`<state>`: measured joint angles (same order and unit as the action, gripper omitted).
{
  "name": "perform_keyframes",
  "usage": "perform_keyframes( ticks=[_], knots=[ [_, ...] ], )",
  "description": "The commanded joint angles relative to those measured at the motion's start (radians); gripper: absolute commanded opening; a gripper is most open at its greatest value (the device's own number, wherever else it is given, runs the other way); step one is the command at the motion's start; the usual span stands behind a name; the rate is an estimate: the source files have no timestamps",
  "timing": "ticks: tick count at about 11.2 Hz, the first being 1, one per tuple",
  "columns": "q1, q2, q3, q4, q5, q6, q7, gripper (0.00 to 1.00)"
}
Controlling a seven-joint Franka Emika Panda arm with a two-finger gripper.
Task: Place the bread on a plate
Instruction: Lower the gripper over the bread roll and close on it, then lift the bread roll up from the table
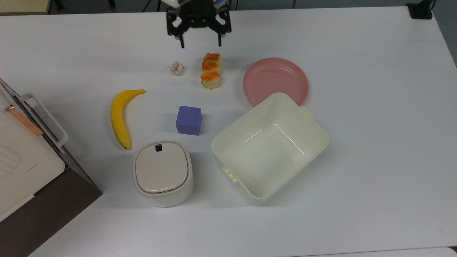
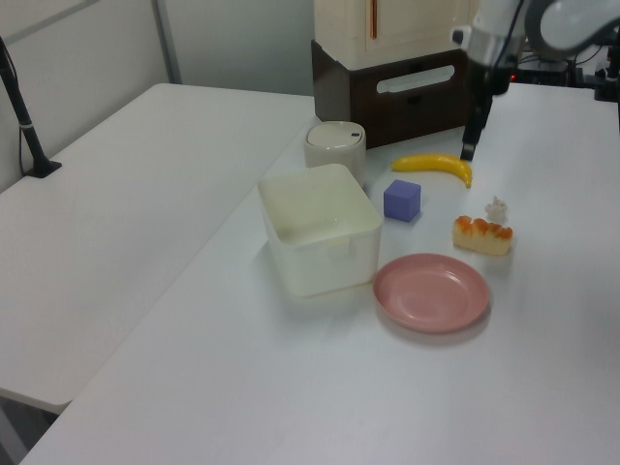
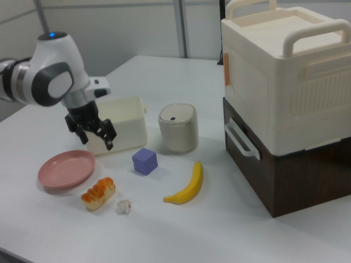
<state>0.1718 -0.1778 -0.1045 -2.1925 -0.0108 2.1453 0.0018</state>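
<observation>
The bread needs to go on the pink plate (image 2: 431,292), so my gripper will next grab it across the middle of its loaf (image 2: 481,235).
The bread (image 1: 211,70) lies flat on the white table, its orange-brown top up, between a paper ball and the pink plate (image 1: 275,80). Nothing lies on the plate. My gripper (image 1: 200,45) hangs open just beyond the bread's far end in the top view, its two fingers spread wider than the loaf. In the right view the gripper (image 3: 97,141) hovers above the bread (image 3: 98,193) and the plate (image 3: 67,169), holding nothing. In the left view the bread (image 2: 482,235) sits just past the plate (image 2: 431,292).
A small paper ball (image 1: 176,67) sits left of the bread in the top view. A banana (image 1: 119,116), a purple cube (image 1: 188,120), a lidded cream canister (image 1: 162,173) and a large cream tub (image 1: 217,150) touching the plate's near edge stand nearer. A cream box on a dark base (image 3: 285,109) fills one side.
</observation>
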Motion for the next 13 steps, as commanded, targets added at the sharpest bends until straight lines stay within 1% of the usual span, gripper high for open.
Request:
perform_keyframes(
  ticks=[1, 2, 3, 5, 8, 9, 10, 11, 13],
  knots=[
    [0.038, -0.046, -0.006, -0.127, -0.021, 0.105, 0.046, 1.0],
    [0.054, -0.046, -0.006, -0.147, -0.023, 0.113, 0.046, 1.0],
    [0.061, -0.048, -0.006, -0.16, -0.04, 0.116, 0.046, 1.0],
    [0.08, -0.06, -0.006, -0.206, -0.09, 0.116, 0.047, 1.0],
    [0.08, -0.037, -0.006, -0.216, -0.1, 0.117, 0.046, 1.0],
    [0.081, -0.005, -0.006, -0.214, -0.107, 0.123, 0.046, 1.0],
    [0.084, 0.048, -0.006, -0.208, -0.13, 0.127, 0.046, 1.0],
    [0.101, 0.095, -0.006, -0.204, -0.164, 0.137, 0.058, 1.0],
    [0.112, 0.164, -0.006, -0.185, -0.247, 0.15, 0.113, 1.0]
  ],
)
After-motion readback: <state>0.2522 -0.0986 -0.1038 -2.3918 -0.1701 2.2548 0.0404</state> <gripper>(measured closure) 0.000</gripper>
